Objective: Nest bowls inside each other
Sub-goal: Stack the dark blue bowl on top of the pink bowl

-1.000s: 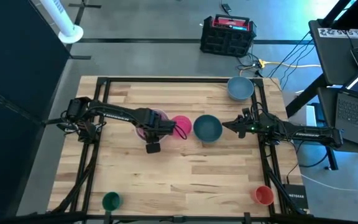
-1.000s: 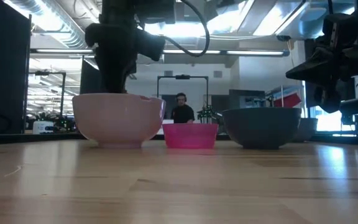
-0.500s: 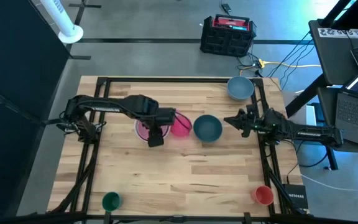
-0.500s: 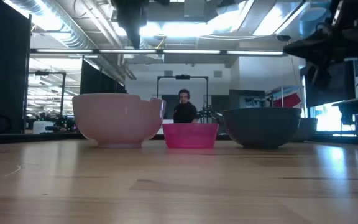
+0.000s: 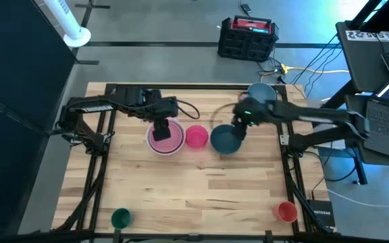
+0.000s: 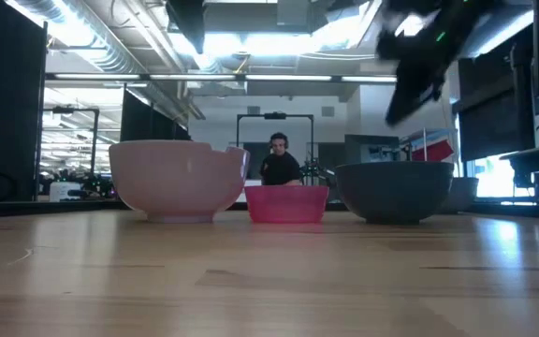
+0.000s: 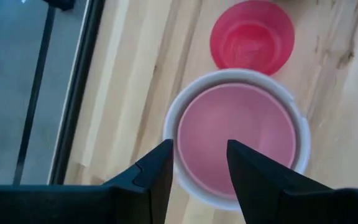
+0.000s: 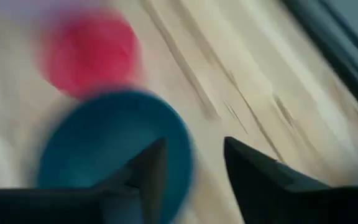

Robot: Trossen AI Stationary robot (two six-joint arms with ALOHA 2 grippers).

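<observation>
My right gripper grabs the dark teal bowl (image 8: 104, 149) by its rim (image 8: 185, 143) next, to nest it inside the pink bowl.
A pink bowl (image 7: 238, 140) sits nested in the large white bowl (image 5: 165, 137), which stands on the table left of centre. To its right stand a magenta bowl (image 5: 196, 137) and a dark teal bowl (image 5: 225, 140), side by side. My left gripper (image 7: 199, 165) hangs open above the pink bowl's far rim, touching nothing. My right gripper (image 8: 194, 155) is open and hovers over the teal bowl's (image 8: 104, 149) far right rim. The grey-blue bowl (image 5: 259, 92) stands at the far right, partly under the right arm.
A small green bowl (image 5: 120, 217) stands at the near left corner and a small orange-red bowl (image 5: 286, 212) at the near right. Black frame rails (image 5: 103, 169) run along the table's edges. Bare wood lies in front of the row of bowls.
My left gripper has risen out of the white bowl and drawn back toward the far edge, leaving the pink bowl nested there. My right arm has swung in from the table's right edge toward the teal bowl, rising and tipping its gripper downward.
</observation>
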